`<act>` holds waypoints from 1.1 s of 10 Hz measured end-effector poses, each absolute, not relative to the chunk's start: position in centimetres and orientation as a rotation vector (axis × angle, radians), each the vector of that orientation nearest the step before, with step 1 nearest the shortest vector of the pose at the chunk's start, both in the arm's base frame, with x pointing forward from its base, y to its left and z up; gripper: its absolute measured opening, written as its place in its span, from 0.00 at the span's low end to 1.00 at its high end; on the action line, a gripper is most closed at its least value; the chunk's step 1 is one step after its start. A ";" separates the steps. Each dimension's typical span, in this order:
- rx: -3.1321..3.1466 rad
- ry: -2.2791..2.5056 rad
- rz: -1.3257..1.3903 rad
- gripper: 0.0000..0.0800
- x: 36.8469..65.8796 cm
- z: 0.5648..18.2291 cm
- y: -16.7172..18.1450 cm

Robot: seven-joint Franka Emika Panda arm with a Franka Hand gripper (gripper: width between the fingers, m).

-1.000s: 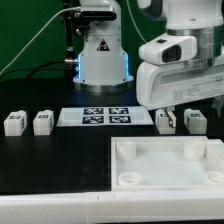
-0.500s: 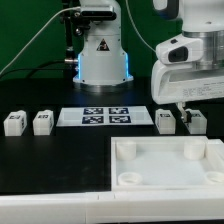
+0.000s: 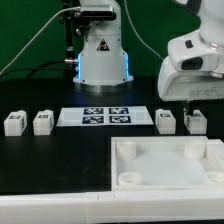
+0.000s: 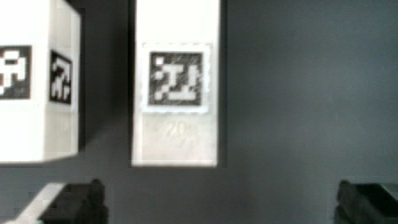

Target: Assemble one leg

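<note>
The leg's plain end should stay free to go into the white tray, so the robot's gripper will grab the leg by its tagged end (image 4: 178, 80) next.
Four small white legs with tags stand in a row on the black table: two at the exterior view's left (image 3: 13, 122) (image 3: 42, 121) and two at its right (image 3: 166, 121) (image 3: 196, 121). My gripper (image 3: 192, 102) hangs just above the right pair, near the rightmost leg. In the wrist view, one leg (image 4: 178, 92) lies ahead of the jaws and a second leg (image 4: 36, 85) lies beside it. The gripper (image 4: 222, 205) is open and empty, with its dark fingertips (image 4: 71, 205) wide apart and nothing between them.
The large white tray-like part with round corner holes (image 3: 165, 185) lies at the front right. The marker board (image 3: 95, 116) lies between the two pairs of legs. The arm's white base (image 3: 100, 55) stands behind the marker board.
My arm and gripper have moved toward the exterior view's right, from over the inner right leg to over the rightmost leg. The legs have not moved.
</note>
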State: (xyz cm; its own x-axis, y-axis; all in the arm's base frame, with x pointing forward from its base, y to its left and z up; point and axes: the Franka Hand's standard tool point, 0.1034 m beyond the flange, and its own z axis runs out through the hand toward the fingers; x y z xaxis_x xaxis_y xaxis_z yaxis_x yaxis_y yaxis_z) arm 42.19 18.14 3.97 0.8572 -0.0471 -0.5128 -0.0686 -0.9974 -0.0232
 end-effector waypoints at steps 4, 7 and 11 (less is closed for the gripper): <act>-2.848 0.078 1.275 0.81 42.1 3.3 17.4; -2.794 0.077 1.417 0.81 40.8 2.0 17.3; -2.793 0.072 1.470 0.81 39.0 1.4 17.9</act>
